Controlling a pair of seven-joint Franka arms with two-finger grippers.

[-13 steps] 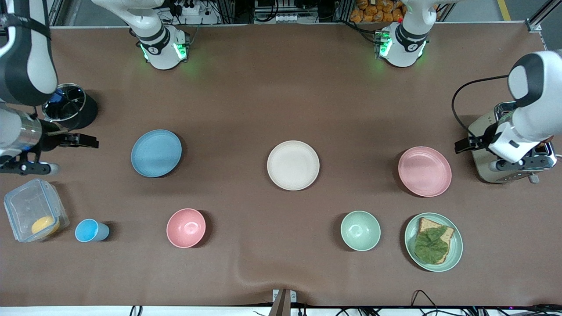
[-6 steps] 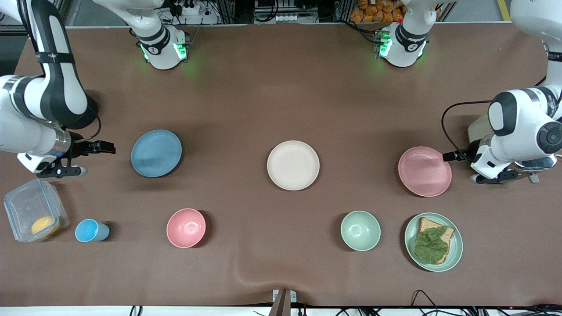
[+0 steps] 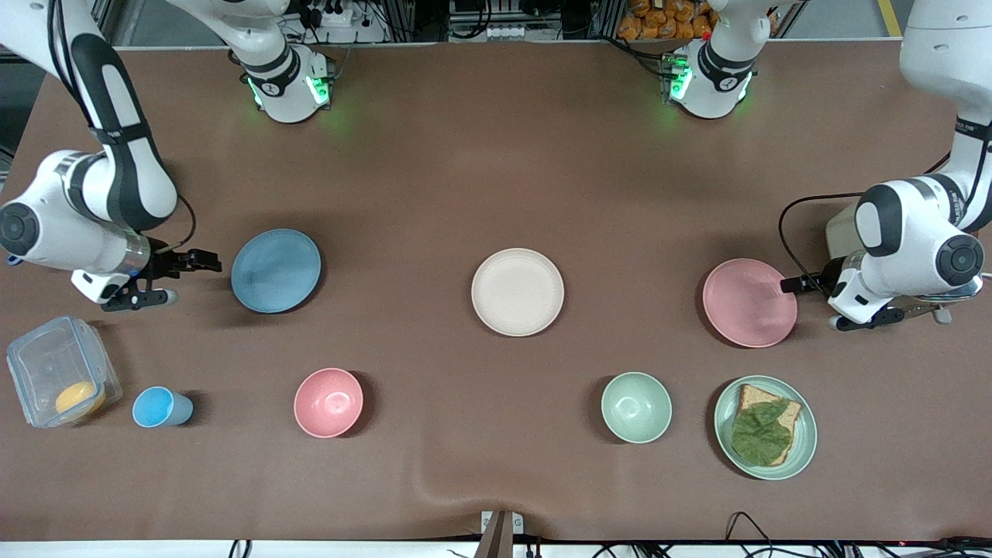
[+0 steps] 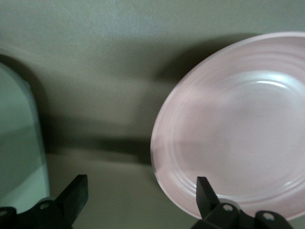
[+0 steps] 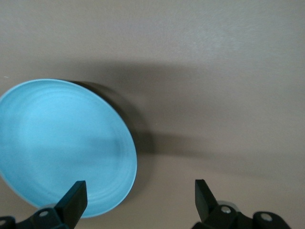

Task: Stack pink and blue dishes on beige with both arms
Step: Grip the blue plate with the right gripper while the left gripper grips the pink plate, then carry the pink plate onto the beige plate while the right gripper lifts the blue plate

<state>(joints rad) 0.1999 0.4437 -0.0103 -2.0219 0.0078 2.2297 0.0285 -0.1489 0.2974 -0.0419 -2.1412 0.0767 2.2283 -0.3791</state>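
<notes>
My left gripper grabs the pale pink plate by its rim [image 3: 793, 311] next, to stack it on the cream-beige plate [image 3: 518, 292].
The cream-beige plate [image 3: 518, 292] lies bare in the middle of the table. Toward the right arm's end lies the light blue plate [image 3: 276, 270] [image 5: 62, 143]. My right gripper [image 3: 204, 262] [image 5: 138, 198] hangs open and low just off its rim, with one fingertip [image 5: 75, 193] over the plate's edge. The pale pink plate [image 3: 749, 302] [image 4: 238, 129] lies toward the left arm's end. My left gripper [image 3: 790, 284] [image 4: 140, 195] is open at its rim, one fingertip [image 4: 205, 191] over the edge. Neither gripper holds anything.
Nearer the front camera stand a clear box with a yellow lump [image 3: 62, 380], a small blue cup [image 3: 159, 408], a pink bowl [image 3: 328, 402], a green bowl [image 3: 636, 407] and a green plate with toast and a leaf [image 3: 766, 427]. A toaster [image 3: 838, 231] sits partly hidden under the left arm.
Both arms have swung down and inward. The right gripper has closed in on the blue plate's rim, the left gripper on the pink plate's rim. No plate has moved.
</notes>
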